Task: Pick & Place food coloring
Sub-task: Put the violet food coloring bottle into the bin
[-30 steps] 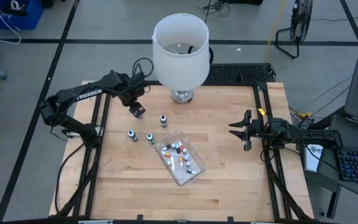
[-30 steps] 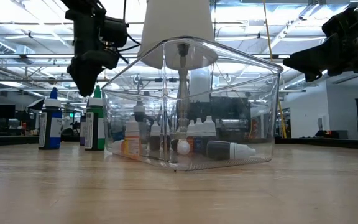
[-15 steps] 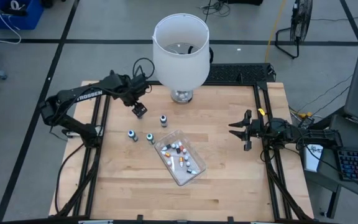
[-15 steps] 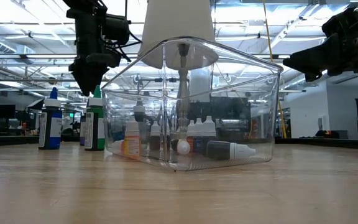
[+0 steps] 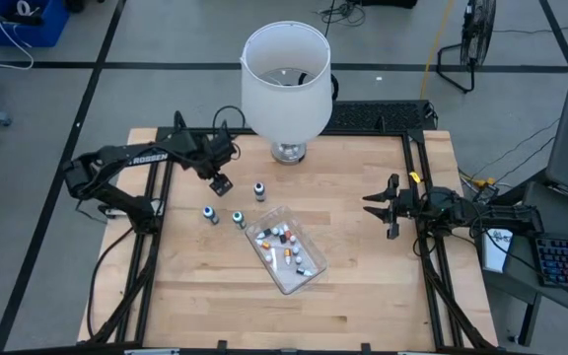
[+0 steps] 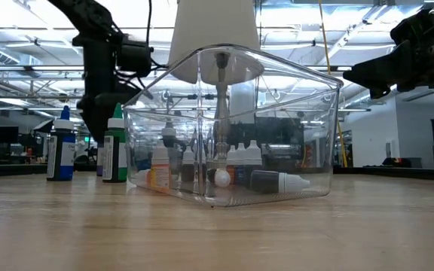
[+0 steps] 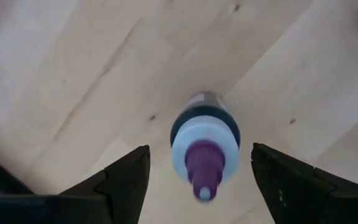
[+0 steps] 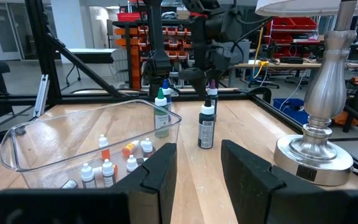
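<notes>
The food coloring bottle needs to go in the clear tray next, so my left gripper should grab it by its pale cap collar [image 7: 205,142].
A food coloring bottle with a purple cap [image 7: 204,149] stands upright on the wooden table. My left gripper [image 7: 199,163] hangs open straight above it, pointing down, one finger [image 7: 126,180] on each side and apart from it. In the high view my left gripper [image 5: 220,182] hides this bottle. Three more bottles stand on their bases: a dark one [image 5: 259,189], a blue-capped one [image 5: 210,213] and a green-capped one [image 5: 237,218]. Several bottles lie in the clear tray [image 5: 306,279]. My right gripper [image 5: 375,205] waits open and level at the table's right side.
A big white lamp [image 5: 286,84] stands on its metal foot [image 5: 287,151] at the table's far edge, just beyond the bottles. The tray lies slantwise at the table's middle. Bare wood shows on the near half and between the tray and my right gripper.
My left gripper has sunk straight down toward the table, over the purple-capped bottle, and its fingers have spread apart. The bottles and the tray have stayed where they were.
</notes>
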Controlling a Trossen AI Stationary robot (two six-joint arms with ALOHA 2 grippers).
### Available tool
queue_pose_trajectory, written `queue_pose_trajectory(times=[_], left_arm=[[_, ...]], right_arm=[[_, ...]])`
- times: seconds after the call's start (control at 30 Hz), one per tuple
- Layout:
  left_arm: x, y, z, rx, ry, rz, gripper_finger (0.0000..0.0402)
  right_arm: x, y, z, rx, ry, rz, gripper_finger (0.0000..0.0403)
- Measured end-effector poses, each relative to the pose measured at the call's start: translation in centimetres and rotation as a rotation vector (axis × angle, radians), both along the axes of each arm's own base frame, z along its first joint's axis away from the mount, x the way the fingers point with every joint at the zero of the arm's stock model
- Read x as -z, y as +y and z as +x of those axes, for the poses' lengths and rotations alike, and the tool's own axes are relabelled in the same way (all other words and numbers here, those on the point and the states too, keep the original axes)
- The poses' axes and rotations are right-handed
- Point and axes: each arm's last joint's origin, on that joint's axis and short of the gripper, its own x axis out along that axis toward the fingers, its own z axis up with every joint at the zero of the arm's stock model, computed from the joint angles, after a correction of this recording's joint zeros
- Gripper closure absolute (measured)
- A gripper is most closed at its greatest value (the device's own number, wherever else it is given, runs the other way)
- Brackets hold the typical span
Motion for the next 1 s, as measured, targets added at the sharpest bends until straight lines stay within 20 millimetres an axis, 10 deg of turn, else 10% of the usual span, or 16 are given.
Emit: queue_pose_trajectory(times=[1.0], left_arm=[[0.57, 0.32, 0.51, 0.029, -0.072, 0.054, 0.0155]], right_arm=[[0.0, 0.0, 0.0, 0.0, 0.0, 0.0, 0.0289]])
